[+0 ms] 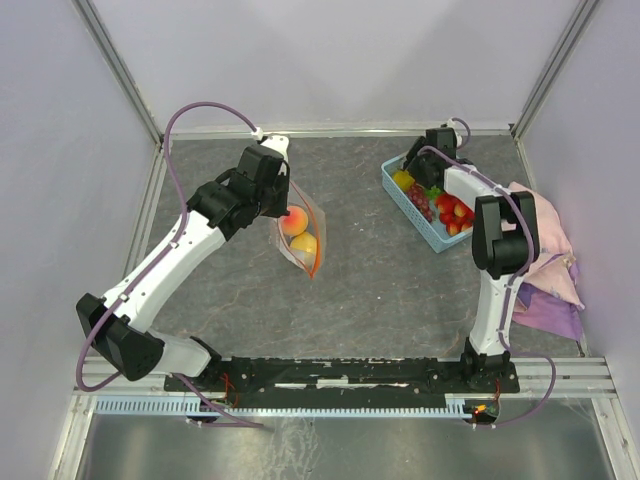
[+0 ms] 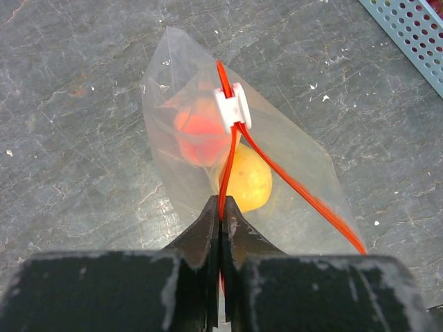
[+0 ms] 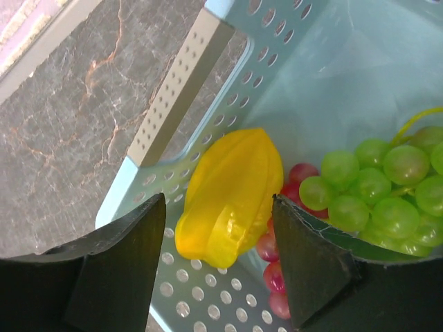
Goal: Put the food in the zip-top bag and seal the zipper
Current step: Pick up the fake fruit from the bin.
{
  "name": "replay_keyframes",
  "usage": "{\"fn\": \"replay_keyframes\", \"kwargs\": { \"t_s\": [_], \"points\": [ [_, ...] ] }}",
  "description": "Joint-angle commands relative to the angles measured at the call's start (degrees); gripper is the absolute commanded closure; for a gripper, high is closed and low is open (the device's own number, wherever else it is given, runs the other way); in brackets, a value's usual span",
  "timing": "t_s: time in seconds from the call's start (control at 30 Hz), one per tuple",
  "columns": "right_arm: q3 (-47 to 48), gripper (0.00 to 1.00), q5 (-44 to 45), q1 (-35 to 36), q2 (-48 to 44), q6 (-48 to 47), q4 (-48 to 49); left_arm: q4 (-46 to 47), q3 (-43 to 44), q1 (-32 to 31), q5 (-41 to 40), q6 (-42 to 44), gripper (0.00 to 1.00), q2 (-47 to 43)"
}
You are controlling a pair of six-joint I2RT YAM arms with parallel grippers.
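Observation:
My right gripper will next grab the yellow ridged fruit's narrow sides, so its ends stay free to enter the zip-top bag's opening.
The zip-top bag (image 1: 300,235) hangs over the table, clear and crinkly, with a peach (image 2: 201,128) and a yellow fruit (image 2: 248,181) inside. My left gripper (image 2: 221,204) is shut on the orange-red zipper (image 2: 304,197) at the bag's mouth. The white slider (image 2: 232,107) sits just beyond the fingertips. My right gripper (image 3: 219,202) stands open inside the light blue basket (image 3: 173,90). Its fingers straddle a yellow ridged fruit (image 3: 232,187) without touching it. Green grapes (image 3: 387,194) and red grapes (image 3: 273,277) lie beside that fruit.
The basket (image 1: 398,195) stands at the back right and also holds strawberries (image 1: 455,212). A pink cloth (image 1: 550,260) lies bunched at the right edge next to the right arm. Metal frame rails border the dark stone tabletop (image 1: 380,290).

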Motion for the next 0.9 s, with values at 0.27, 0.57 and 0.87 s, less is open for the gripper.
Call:
{"fn": "replay_keyframes", "kwargs": {
  "t_s": [0.27, 0.57, 0.87],
  "points": [
    [6.2, 0.26, -4.5, -0.6, 6.8, 2.2, -0.8, 2.0, 0.5, 0.6, 1.5, 2.0, 0.97, -0.9],
    [3.7, 0.27, -7.0, -0.7, 7.2, -0.7, -1.8, 2.3, 0.1, 0.7, 2.6, 1.9, 0.97, -1.1],
    [3.3, 0.47, -11.3, -1.2, 4.9, -3.7, -1.6, 2.4, 0.1, 0.7, 3.0, 1.7, 0.97, -1.3]
  ]
}}
